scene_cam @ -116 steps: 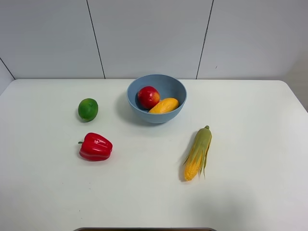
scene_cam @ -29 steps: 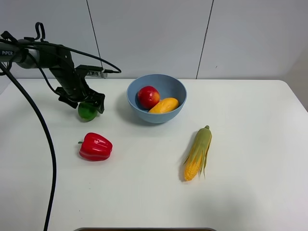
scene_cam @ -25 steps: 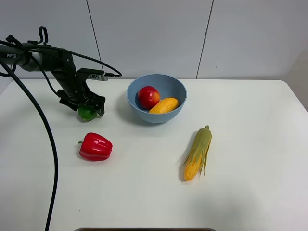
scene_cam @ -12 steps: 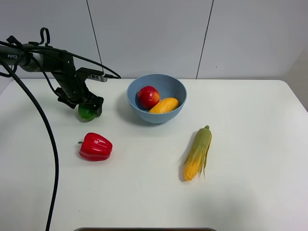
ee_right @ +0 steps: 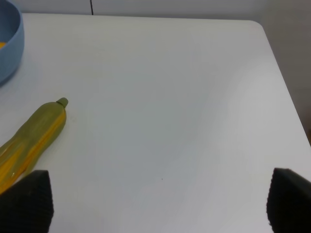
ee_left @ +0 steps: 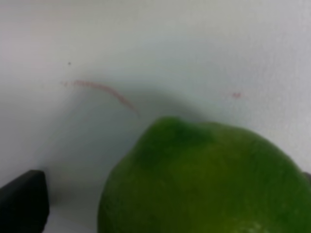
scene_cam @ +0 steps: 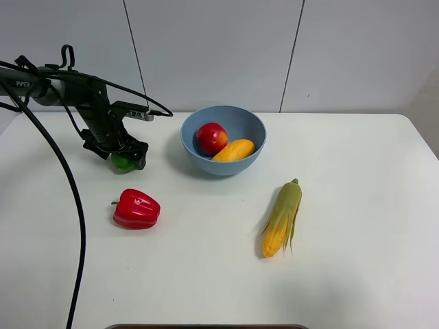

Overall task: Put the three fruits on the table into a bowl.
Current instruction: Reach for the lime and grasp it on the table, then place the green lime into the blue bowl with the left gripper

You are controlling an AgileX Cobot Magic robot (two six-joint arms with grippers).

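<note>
My left gripper should next grab the green lime (scene_cam: 123,162) by its rounded sides, putting the last fruit into the light-blue bowl.
The green lime (scene_cam: 123,162) rests on the white table (scene_cam: 343,205), left of the light-blue bowl (scene_cam: 226,166). My left gripper (scene_cam: 119,153) stands over it, open, a finger on either side. In the left wrist view the lime (ee_left: 204,179) fills the space between the jaws, and one fingertip (ee_left: 24,201) stands apart from it. The red apple-like fruit (scene_cam: 211,138) and the yellow-orange mango (scene_cam: 233,150) lie inside the bowl. The right gripper (ee_right: 156,204) shows only in its wrist view, open and holding nothing above bare table.
A red bell pepper (scene_cam: 136,209) lies in front of the lime. A corn cob (scene_cam: 282,218) in green husk lies right of centre, also in the right wrist view as the corn cob (ee_right: 34,138) near the bowl's edge (ee_right: 9,48). A black cable hangs along the left.
The left arm came in from the left and reached the lime. Over the last second its gripper sank a little around the fruit, covering more of it, jaws still open.
</note>
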